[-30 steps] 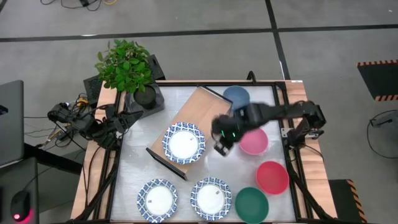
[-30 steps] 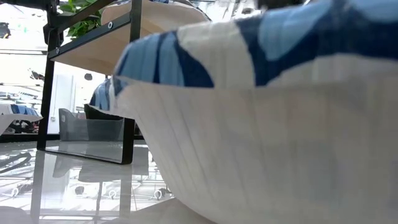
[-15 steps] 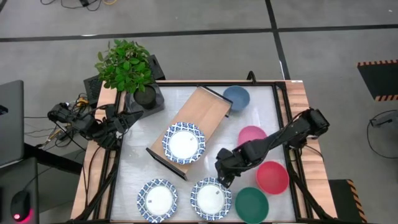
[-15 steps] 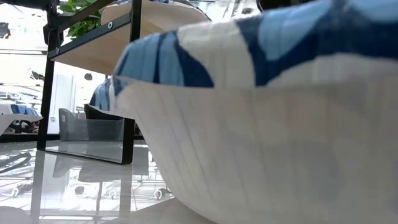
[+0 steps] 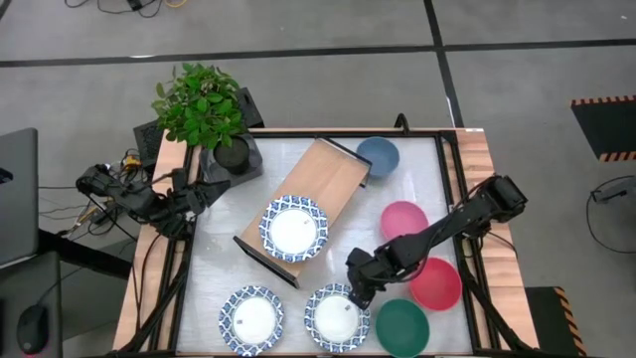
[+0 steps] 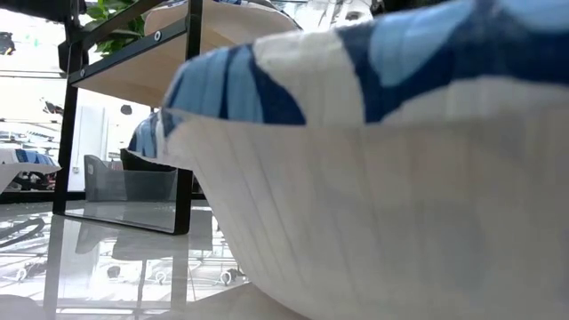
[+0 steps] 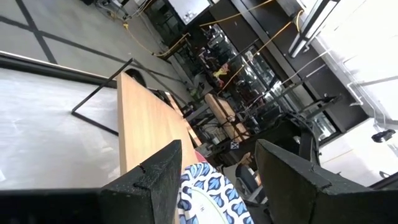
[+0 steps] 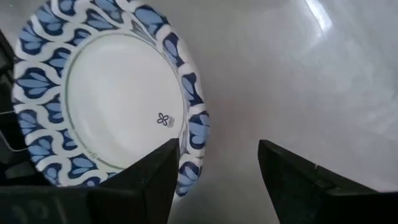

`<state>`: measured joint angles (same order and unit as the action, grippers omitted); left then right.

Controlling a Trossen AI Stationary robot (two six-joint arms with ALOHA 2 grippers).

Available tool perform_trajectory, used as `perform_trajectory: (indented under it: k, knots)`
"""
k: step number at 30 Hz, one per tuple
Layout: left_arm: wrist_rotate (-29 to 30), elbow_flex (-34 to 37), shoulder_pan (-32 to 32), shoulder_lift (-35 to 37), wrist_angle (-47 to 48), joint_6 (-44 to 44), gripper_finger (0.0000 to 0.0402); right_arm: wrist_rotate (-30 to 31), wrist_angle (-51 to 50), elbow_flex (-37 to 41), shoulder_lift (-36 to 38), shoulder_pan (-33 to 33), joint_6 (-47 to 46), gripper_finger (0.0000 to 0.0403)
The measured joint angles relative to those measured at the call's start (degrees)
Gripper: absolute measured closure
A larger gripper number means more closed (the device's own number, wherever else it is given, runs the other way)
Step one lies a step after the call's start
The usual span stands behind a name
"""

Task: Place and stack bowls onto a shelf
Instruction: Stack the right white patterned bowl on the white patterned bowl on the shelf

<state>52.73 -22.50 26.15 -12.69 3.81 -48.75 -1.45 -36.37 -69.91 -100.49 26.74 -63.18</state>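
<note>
My right gripper grabs the white dish by its blue patterned rim [image 5: 337,317] next, to stack it onto the wooden shelf [image 5: 320,179].
A white dish with a blue patterned rim [image 5: 337,317] rests on the table near its front edge and fills the low view as dish [image 6: 373,178]. My right gripper [image 5: 359,294] hangs open just over that dish's right rim [image 8: 194,134], touching nothing. Another white dish [image 5: 294,228] sits on the near end of the wooden shelf [image 5: 320,179], and one more white dish [image 5: 251,319] lies at the near left. The blue bowl [image 5: 378,156], pink bowl [image 5: 403,219], red bowl [image 5: 437,283] and teal bowl [image 5: 402,326] stand on the right. My left gripper [image 7: 217,180] waits open at the table's left edge.
A potted plant [image 5: 204,109] stands at the far left corner on a dark base. Cables [image 5: 109,189] lie off the table's left edge. The shelf's far half [image 5: 328,164] is bare wood. The table's rails [image 5: 467,249] run along its sides.
My right gripper has swung from above the shelf's right side, beside the pink bowl, toward the table's near edge and down. It now hangs over the right rim of the near-middle white dish. The bowls and dishes have kept their places.
</note>
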Motion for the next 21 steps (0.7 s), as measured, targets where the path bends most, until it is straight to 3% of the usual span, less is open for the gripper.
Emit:
perform_trajectory:
  k: [12,16,21]
  knots:
    - [0.04,0.00,0.02,0.00,0.79,-0.11,0.0212,-1.68,3.91,0.03,-5.75,0.28,0.05,0.0170]
    - [0.07,0.00,0.00,0.00,0.81,-0.16,0.0212,-1.84,3.74,0.04,-5.75,0.11,0.63,0.0213]
    - [0.07,0.00,0.01,0.00,0.83,-0.17,0.0212,-1.99,3.86,0.02,-5.75,0.05,0.63,0.0295]
